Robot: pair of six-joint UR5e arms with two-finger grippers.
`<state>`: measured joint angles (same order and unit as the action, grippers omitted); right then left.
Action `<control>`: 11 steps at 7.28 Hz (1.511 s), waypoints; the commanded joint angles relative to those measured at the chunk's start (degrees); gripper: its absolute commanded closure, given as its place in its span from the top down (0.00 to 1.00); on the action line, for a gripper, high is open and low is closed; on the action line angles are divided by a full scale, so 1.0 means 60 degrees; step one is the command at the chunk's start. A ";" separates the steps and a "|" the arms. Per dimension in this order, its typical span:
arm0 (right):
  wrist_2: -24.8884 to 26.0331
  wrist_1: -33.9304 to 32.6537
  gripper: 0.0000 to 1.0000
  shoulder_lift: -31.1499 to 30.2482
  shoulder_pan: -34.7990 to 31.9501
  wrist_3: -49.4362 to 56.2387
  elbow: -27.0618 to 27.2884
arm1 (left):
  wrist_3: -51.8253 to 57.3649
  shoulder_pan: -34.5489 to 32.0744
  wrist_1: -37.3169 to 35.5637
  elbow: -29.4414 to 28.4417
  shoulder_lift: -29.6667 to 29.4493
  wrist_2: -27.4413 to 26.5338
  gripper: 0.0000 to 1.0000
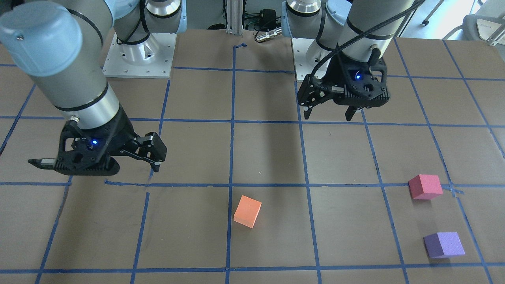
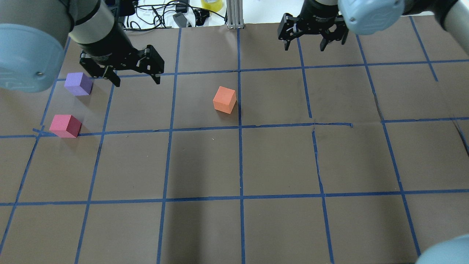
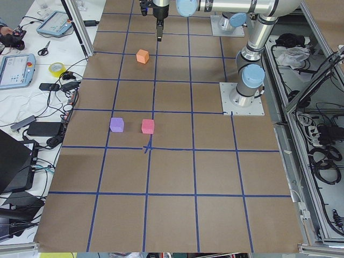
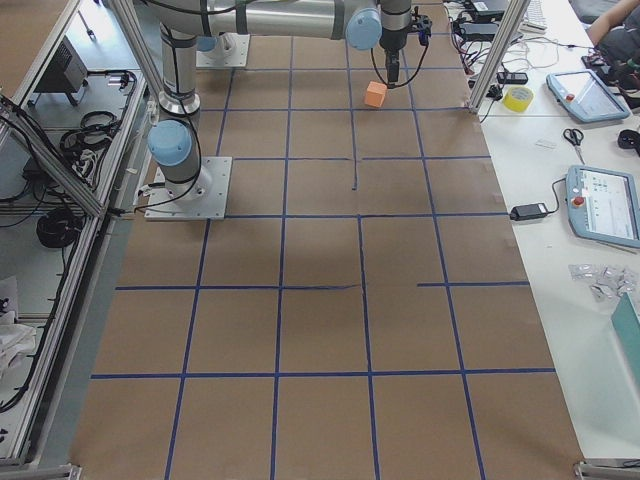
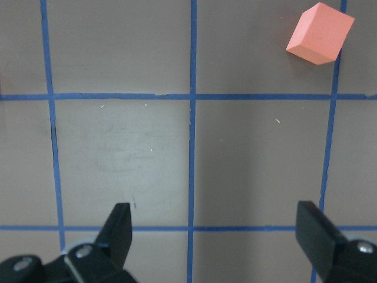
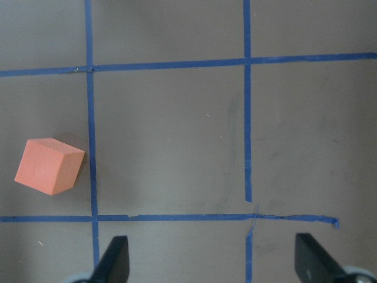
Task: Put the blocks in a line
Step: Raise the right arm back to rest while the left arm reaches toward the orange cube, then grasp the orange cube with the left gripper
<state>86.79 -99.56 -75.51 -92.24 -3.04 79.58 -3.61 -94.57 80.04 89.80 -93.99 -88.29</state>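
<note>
The left gripper needs to set the orange block between the pinkish-red and purple blocks, so next it needs to grab the block by its opposite sides.
Three foam cubes lie apart on the brown gridded table. The orange block (image 2: 224,99) sits near the middle, also in the front view (image 1: 247,211), the left wrist view (image 5: 320,33) and the right wrist view (image 6: 49,166). The pinkish-red block (image 2: 65,125) and the purple block (image 2: 78,83) lie at the robot's left, the purple one farther from the robot. My left gripper (image 2: 137,82) hangs open and empty above the table, between the purple and orange blocks. My right gripper (image 2: 304,48) is open and empty, raised to the right of the orange block.
Blue tape lines (image 2: 240,128) divide the table into squares. An aluminium post (image 2: 234,14), cables and a yellow tape roll (image 2: 211,4) sit past the far edge. The arms' base plates (image 1: 138,59) are on the robot's side. A side bench with tablets (image 3: 19,67) runs along the far edge.
</note>
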 commanded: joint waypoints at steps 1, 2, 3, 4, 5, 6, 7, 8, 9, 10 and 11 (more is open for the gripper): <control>0.0966 0.0773 1.00 -0.1282 0.0285 0.0565 0.0518 | -0.0072 -0.0788 -0.1804 -0.0041 -0.1438 0.0096 1.00; 0.1163 0.0585 1.00 -0.1288 0.0299 0.0566 0.0535 | -0.0087 -0.1022 -0.2464 -0.0041 -0.2112 0.0096 1.00; 0.1208 0.0598 1.00 -0.1186 0.0328 0.0464 0.0564 | -0.0116 -0.1155 -0.3181 -0.0070 -0.2728 0.0082 1.00; 0.1020 0.0757 1.00 -0.1316 0.0314 0.0420 0.0622 | -0.0116 -0.1215 -0.3653 -0.0215 -0.3125 0.0111 1.00; 0.1047 0.0803 1.00 -0.1491 0.0227 0.0419 0.0724 | -0.0131 -0.1346 -0.3686 -0.0448 -0.3535 0.0096 1.00; 0.1047 0.1006 1.00 -0.1710 0.0226 0.0434 0.0957 | -0.0131 -0.1463 -0.3701 -0.0596 -0.3974 0.0067 1.00; 0.1106 0.0994 1.00 -0.1727 0.0241 0.0492 0.1061 | -0.0160 -0.1537 -0.3861 -0.0641 -0.4153 0.0023 1.00; 0.1063 0.1080 1.00 -0.1713 0.0270 0.0492 0.1120 | -0.0247 -0.1566 -0.3993 -0.0859 -0.4314 0.0095 1.00; 0.0961 0.1255 1.00 -0.1713 0.0256 0.0521 0.1106 | -0.0277 -0.1668 -0.3994 -0.0991 -0.4504 0.0067 1.00; 0.0844 0.1257 1.00 -0.1771 0.0255 0.0507 0.1120 | -0.0277 -0.1727 -0.4038 -0.0993 -0.4753 0.0009 1.00; 0.0857 0.1257 1.00 -0.1829 0.0255 0.0507 0.1135 | -0.0263 -0.1757 -0.4038 -0.0964 -0.4929 -0.0035 1.00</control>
<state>92.18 -92.17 -86.09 -90.70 0.00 86.29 -5.21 -104.78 55.94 84.03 -122.09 -88.18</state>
